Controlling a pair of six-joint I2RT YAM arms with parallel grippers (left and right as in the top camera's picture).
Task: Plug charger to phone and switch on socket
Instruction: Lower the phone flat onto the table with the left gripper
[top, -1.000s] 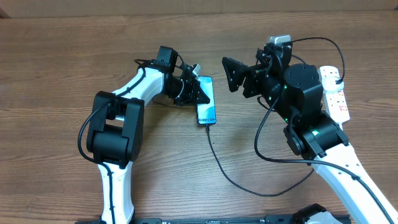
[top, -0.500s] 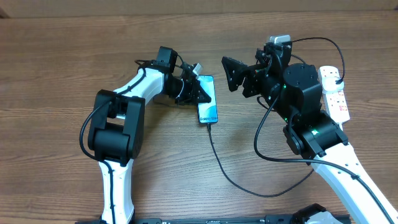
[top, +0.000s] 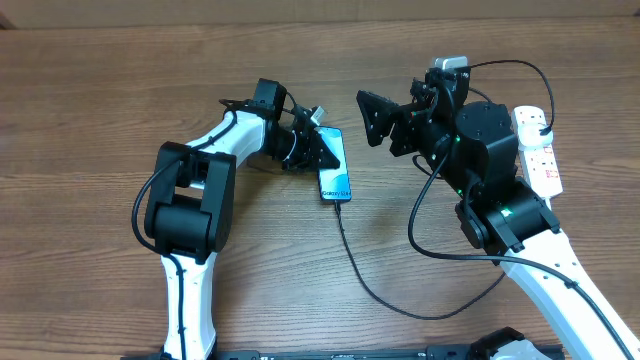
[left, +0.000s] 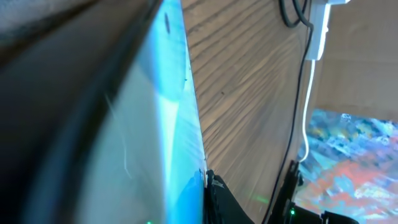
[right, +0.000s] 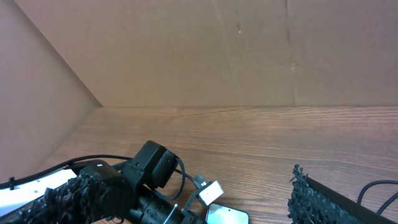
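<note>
The phone's long free edge (top: 346, 165) (left: 194, 93) meets the tabletop on the side away from my fingers, so my left gripper lets go of the phone now.
The phone (top: 336, 168), with its blue-teal screen lit, lies near the table's middle. It also fills the left of the left wrist view (left: 168, 124) and shows at the bottom of the right wrist view (right: 227, 216). My left gripper (top: 316, 150) is shut on the phone's left edge. The charger (top: 372, 290), a thin black cable, meets the phone's near end and loops right across the table. The socket (top: 536, 150), a white power strip, lies at the far right with a white plug in it. My right gripper (top: 383, 118) hangs open and empty above the table, right of the phone.
A cardboard wall (right: 236, 50) closes the far side of the wooden table (top: 90, 110). The right arm's wrist (top: 505, 225) hangs between the cable loop and the socket. A thick white cord (left: 307, 118) hangs in the left wrist view.
My left gripper has moved slightly right and toward me with the phone, turning it a little. The right arm has not moved.
</note>
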